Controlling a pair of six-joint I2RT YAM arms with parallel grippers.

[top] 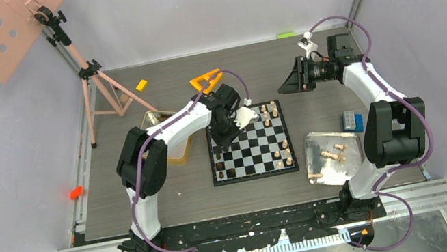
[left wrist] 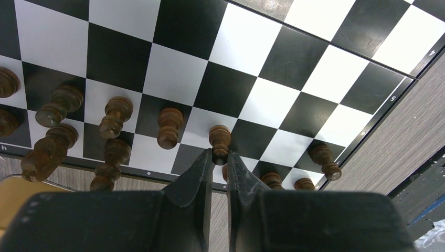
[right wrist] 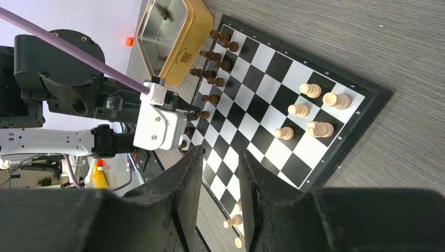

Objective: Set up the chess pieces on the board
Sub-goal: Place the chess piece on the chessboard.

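Observation:
The dark pawn stands upright with its base on a light square and would rest on that square, so it is time for my left gripper to open now.
The board (top: 260, 154) lies mid-table, black and light squares. My left gripper (top: 220, 142) hangs over its left edge. In the left wrist view that gripper (left wrist: 219, 155) is shut on the head of a dark pawn (left wrist: 220, 137) standing on the board (left wrist: 252, 47). More dark chess pieces (left wrist: 115, 115) stand in rows beside it. Pale pieces (right wrist: 309, 113) stand at the board's far right corner (top: 269, 112). My right gripper (top: 289, 83) is raised beyond that corner. Its jaws (right wrist: 220, 152) are open with nothing between them.
A gold tin (right wrist: 173, 37) left of the board holds a few dark pieces (right wrist: 163, 11). A silver tray (top: 310, 142) at the right holds pale pieces (top: 333, 155). A blue brick (top: 351, 121), orange blocks (top: 209, 81) and a tripod (top: 92, 86) stand around.

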